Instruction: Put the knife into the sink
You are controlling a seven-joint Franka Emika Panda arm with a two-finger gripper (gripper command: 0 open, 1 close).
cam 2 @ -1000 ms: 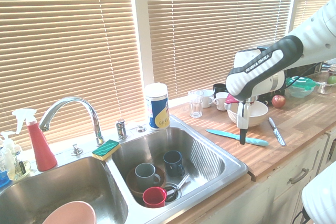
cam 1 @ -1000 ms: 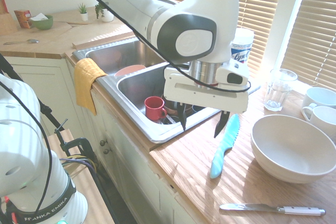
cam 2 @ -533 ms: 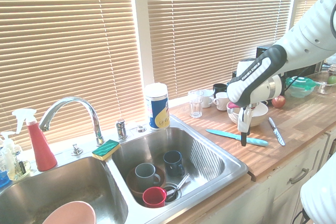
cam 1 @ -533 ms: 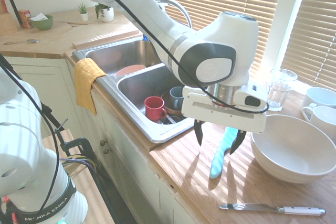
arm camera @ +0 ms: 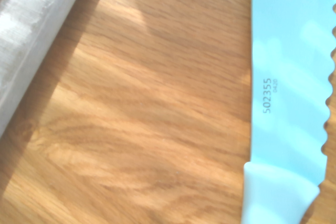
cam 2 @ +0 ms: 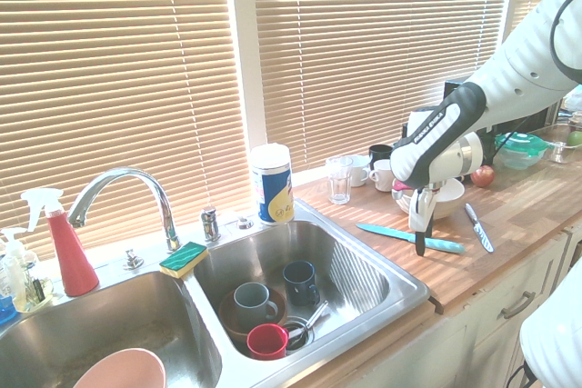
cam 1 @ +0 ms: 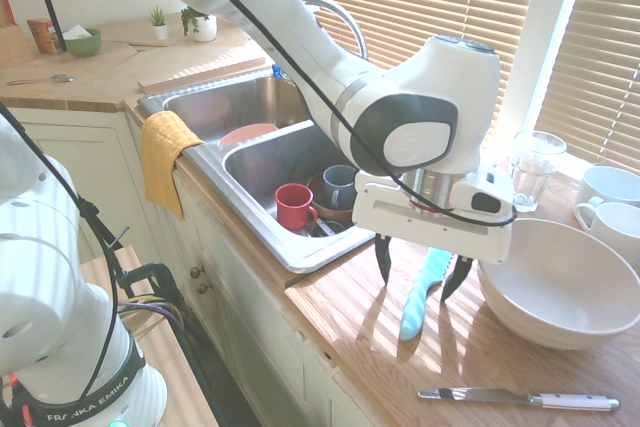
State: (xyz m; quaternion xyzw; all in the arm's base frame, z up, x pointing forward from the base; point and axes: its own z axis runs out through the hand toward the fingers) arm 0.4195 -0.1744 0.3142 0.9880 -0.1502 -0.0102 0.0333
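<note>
The turquoise knife has my gripper's fingers on either side of it, reaching down to the counter, so my gripper needs to close on the knife near its handle now.
The turquoise knife (cam 1: 418, 299) lies flat on the wooden counter to the right of the sink (cam 1: 213, 112), its wavy blade pointing toward the window. My gripper (cam 1: 420, 269) hangs low over the knife, open, one finger on each side of the handle and nothing held. From the other side, the gripper (cam 2: 419, 241) stands just above the knife (cam 2: 407, 236), beside the sink (cam 2: 386, 302). The wrist view shows the knife (arm camera: 289, 103) close up, where blade meets handle, with the sink rim (arm camera: 29, 30) at one corner.
A large white bowl (cam 1: 555, 282) sits close beside the gripper. A silver knife with a white handle (cam 1: 520, 399) lies near the counter's front edge. A glass (cam 1: 530, 169) and white mugs (cam 1: 605, 197) stand behind. Cups (cam 1: 295, 205) fill the near basin.
The gripper has moved a little and come down over the knife. It has stayed open. The knife has not moved.
</note>
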